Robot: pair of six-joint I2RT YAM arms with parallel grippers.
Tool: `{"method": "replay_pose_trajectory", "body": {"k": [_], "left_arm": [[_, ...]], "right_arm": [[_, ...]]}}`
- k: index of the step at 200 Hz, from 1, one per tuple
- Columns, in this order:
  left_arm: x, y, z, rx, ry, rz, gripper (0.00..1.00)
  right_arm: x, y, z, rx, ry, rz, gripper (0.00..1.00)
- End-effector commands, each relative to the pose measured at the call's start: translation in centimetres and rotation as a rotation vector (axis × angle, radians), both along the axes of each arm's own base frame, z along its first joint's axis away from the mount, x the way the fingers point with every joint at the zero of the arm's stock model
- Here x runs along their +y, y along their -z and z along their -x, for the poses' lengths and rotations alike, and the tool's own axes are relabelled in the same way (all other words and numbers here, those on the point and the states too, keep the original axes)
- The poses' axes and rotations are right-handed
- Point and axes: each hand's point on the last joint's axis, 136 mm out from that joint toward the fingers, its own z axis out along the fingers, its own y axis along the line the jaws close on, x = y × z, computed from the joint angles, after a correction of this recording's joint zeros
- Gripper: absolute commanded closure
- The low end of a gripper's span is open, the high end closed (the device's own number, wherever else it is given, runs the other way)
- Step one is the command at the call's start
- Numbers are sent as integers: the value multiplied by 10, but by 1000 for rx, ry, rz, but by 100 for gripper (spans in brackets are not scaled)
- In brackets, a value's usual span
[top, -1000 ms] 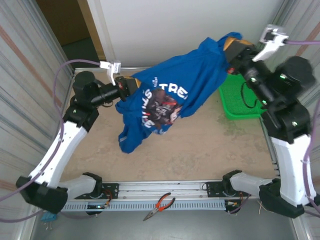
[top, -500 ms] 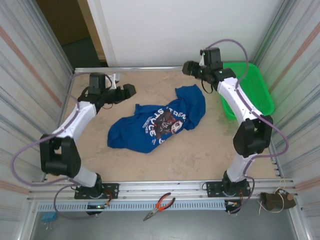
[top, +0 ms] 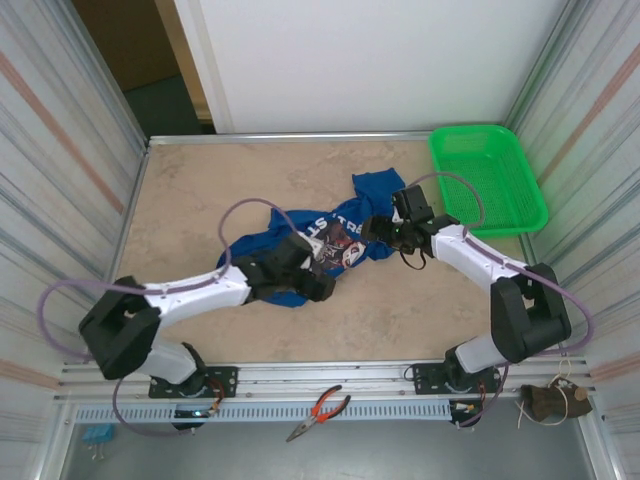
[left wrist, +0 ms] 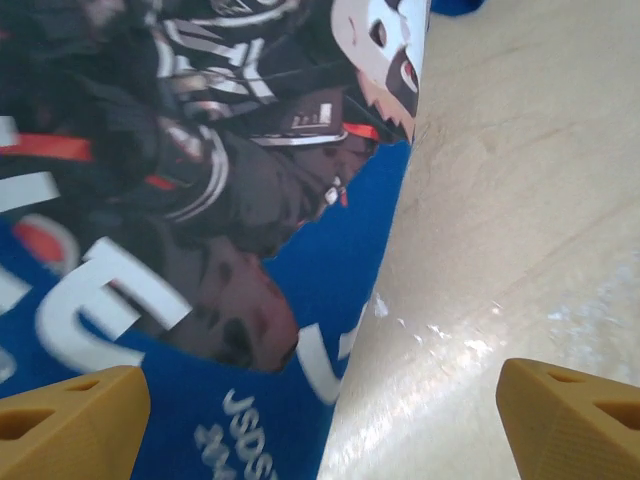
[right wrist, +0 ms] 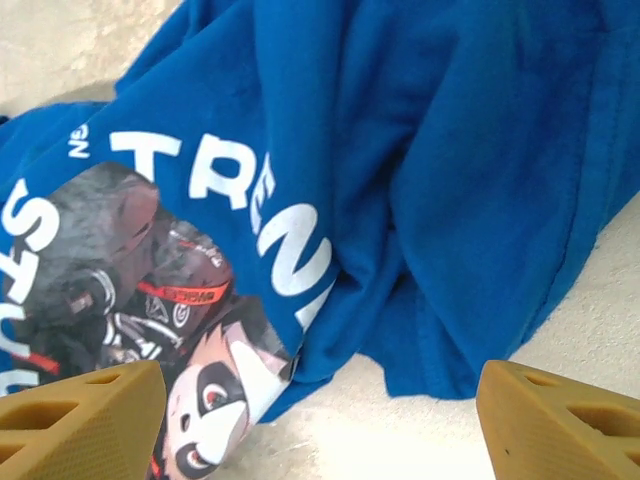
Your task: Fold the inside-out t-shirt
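My left gripper should turn the near printed edge over for folding, so next it needs to grab the inside-out t-shirt (top: 345, 215) by its near printed edge (top: 332, 274).
The t-shirt (top: 345, 215) lies crumpled in the middle of the table, royal blue with white letters and a dark picture facing up. My left gripper (top: 318, 288) is low at the shirt's near edge, open. In the left wrist view its fingertips (left wrist: 70, 420) straddle the shirt's printed hem (left wrist: 230, 300) and bare table, the left gripper (left wrist: 320, 435) holding nothing. My right gripper (top: 378, 230) sits at the shirt's right side, open. In the right wrist view the right gripper (right wrist: 320, 425) hovers over a blue fold (right wrist: 430, 180) with nothing between its fingers.
A green mesh basket (top: 487, 176) stands at the back right corner. Red-handled pliers (top: 318, 409) lie on the front rail. Corrugated walls close in the left and right sides. Bare beige tabletop (top: 200, 200) lies left of and behind the shirt.
A second ago both grippers held the shirt up in the air. It has dropped to the table, both grippers have opened, and both arms now reach low to the shirt.
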Motion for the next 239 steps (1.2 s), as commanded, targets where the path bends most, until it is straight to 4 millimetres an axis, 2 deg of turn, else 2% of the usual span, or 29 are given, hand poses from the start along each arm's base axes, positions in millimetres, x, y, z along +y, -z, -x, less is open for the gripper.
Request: {"method": "replay_pose_trajectory", "body": {"k": [1, 19, 26, 32, 44, 55, 62, 86, 102, 115, 135, 165, 213, 239], "left_arm": [[-21, -10, -31, -116, 4, -11, 10], [-27, 3, -44, -128, -3, -66, 13], [-28, 8, -49, -131, -8, -96, 17], [-30, 10, -53, -132, -1, -113, 25], [-35, 10, -59, -133, 21, -110, 52], [-41, -3, -64, -148, 38, -69, 83], [-43, -15, -67, -153, 38, -39, 100], [-42, -67, -73, -145, 37, 75, 100], [-40, -103, -72, -136, 52, 172, 100], [-37, -127, -71, -114, 59, 240, 100], [-33, -153, -68, -119, 74, 299, 100], [-29, -170, -63, -118, 77, 347, 100], [-27, -181, -56, -94, 65, 407, 100], [-22, -194, -60, -96, 22, 437, 100]], "right_arm": [[-10, 11, -5, 2, 70, 32, 22], [-13, 18, -1, 17, 76, 30, 24], [-14, 18, 2, 17, 75, 25, 25], [-14, 19, 4, 15, 73, 21, 25], [-13, 18, 9, 12, 66, 7, 27], [-12, 16, 13, 10, 55, -9, 29], [-11, 15, 16, 11, 46, -22, 33], [-3, 11, 25, -2, 11, -85, 44], [5, 11, 29, -15, -19, -139, 46], [15, 10, 32, -26, -55, -176, 43], [32, 12, 32, -33, -102, -210, 30], [55, 18, 26, -30, -137, -240, 23], [95, 15, 7, -48, -190, -285, 22], [96, 5, 11, -62, -184, -287, 24]]}}
